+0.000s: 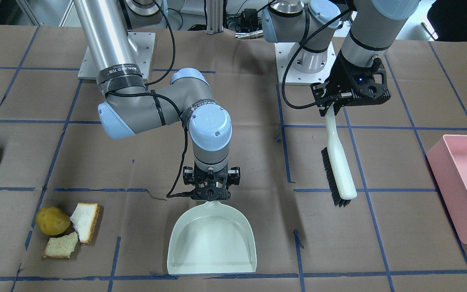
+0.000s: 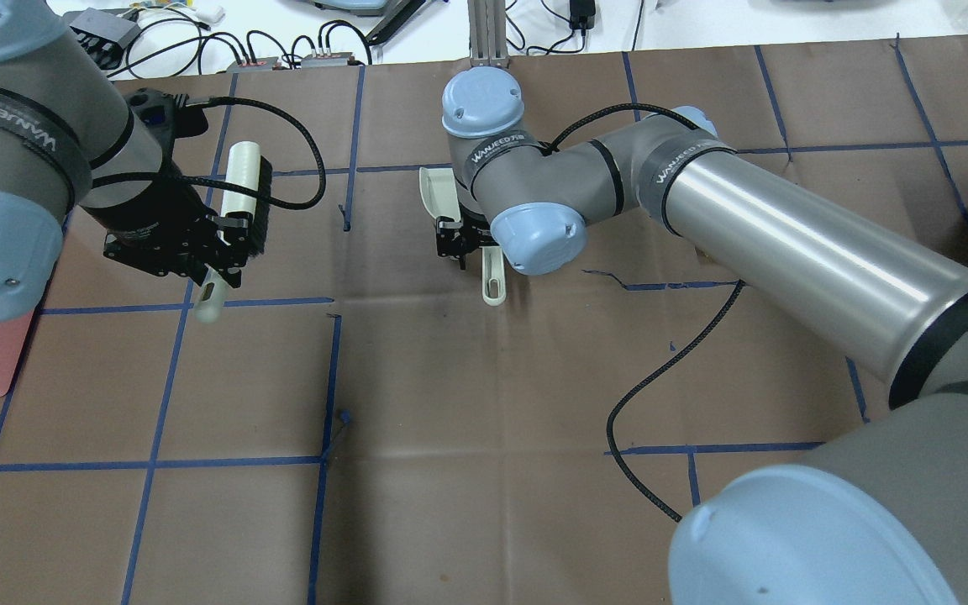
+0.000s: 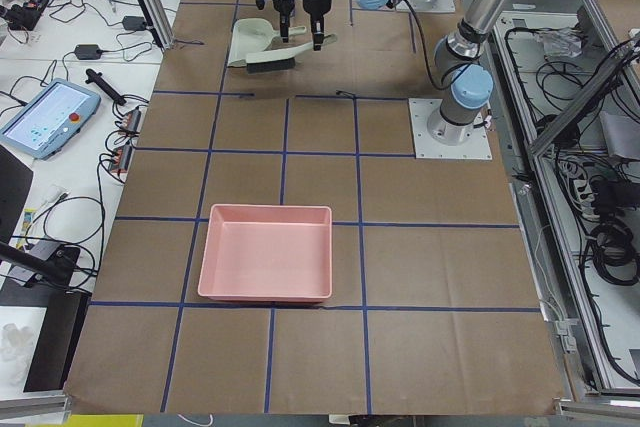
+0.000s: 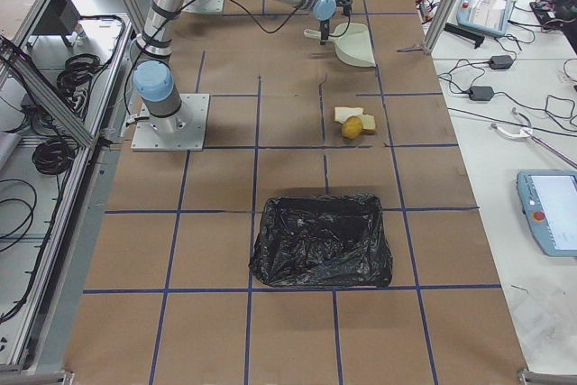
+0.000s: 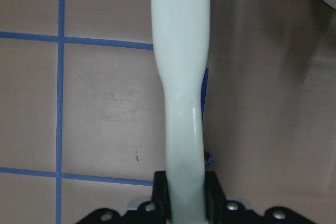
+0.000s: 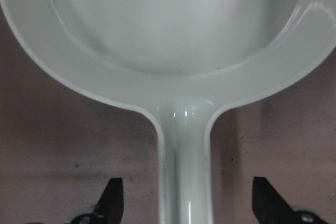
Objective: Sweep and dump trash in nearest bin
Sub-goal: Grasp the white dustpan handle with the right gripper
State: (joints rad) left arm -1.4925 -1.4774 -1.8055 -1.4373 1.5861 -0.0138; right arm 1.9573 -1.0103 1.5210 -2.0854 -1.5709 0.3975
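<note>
I next need my right gripper to grab the dustpan by its handle point(image 6: 185, 171), to collect the swept trash and carry the dustpan to the bin.
The trash lies together at the table's front in the front-facing view: a yellow-brown lump point(image 1: 52, 221), a white bread slice point(image 1: 85, 221) and a torn tan bread piece point(image 1: 60, 246). My left gripper point(image 1: 330, 106) is shut on the handle of a white brush point(image 1: 339, 162) with black bristles. The left wrist view shows that handle point(image 5: 181, 51) running straight out from the gripper point(image 5: 185, 198). My right gripper point(image 6: 186, 200) stands open, its fingers point(image 6: 110, 200) spread on either side of the handle of the white dustpan point(image 6: 173, 24). The dustpan point(image 1: 211, 239) lies flat, to the right of the trash.
A pink bin point(image 1: 464, 182) sits at the table end on my left side. A bin lined with a black bag point(image 4: 322, 241) stands at the other end, beyond the trash point(image 4: 356, 122). Blue tape lines grid the brown table. A black cable point(image 2: 660, 370) hangs from my right arm above it.
</note>
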